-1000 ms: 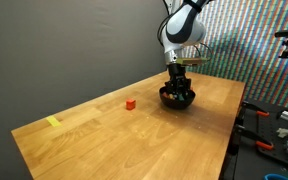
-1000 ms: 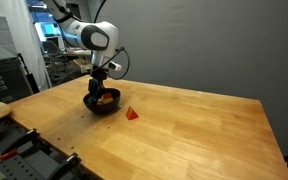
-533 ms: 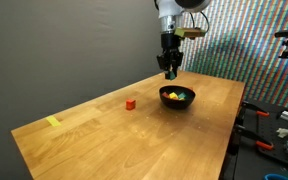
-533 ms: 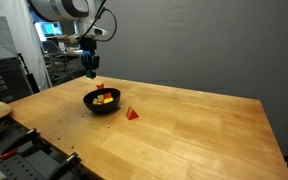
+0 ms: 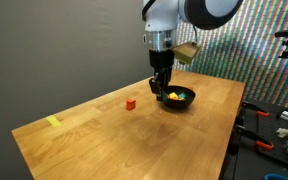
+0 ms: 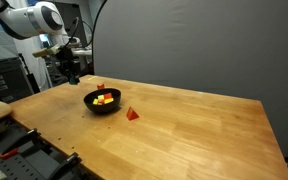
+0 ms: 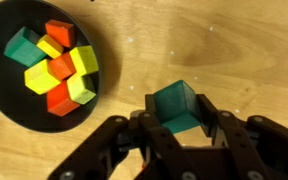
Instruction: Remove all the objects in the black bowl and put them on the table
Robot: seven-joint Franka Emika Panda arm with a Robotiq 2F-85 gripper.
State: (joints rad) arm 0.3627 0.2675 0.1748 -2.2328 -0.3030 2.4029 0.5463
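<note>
I should keep holding the green block (image 7: pixel 178 100) in my gripper until it rests on the tabletop. There is still a gap between the block in the fingers and the wood.
The black bowl (image 5: pixel 188 101) (image 6: pixel 94 105) (image 7: pixel 4 95) stands on the wooden table (image 5: pixel 134 145) (image 6: pixel 194 130). It holds several small blocks (image 7: pixel 56 66) in green, yellow, orange and red. My gripper (image 5: pixel 162 86) (image 6: pixel 72 74) (image 7: pixel 181 112) hangs above the table beside the bowl, clear of its rim. It is shut on a green block (image 7: pixel 178 100) that sits between both fingers. Two red blocks (image 5: pixel 130 102) (image 6: pixel 133 114) lie on the table a little way from the bowl.
A flat yellow mark (image 5: pixel 53 122) lies near one table corner. Tools and gear (image 5: pixel 276 130) sit off one table edge, and racks of equipment (image 6: pixel 4 80) stand off another. A dark curtain (image 5: pixel 64 40) hangs behind the table.
The gripper rose out of the bowl with the green block, then swung sideways to a spot beside the bowl. The bowl and the red blocks stayed put.
</note>
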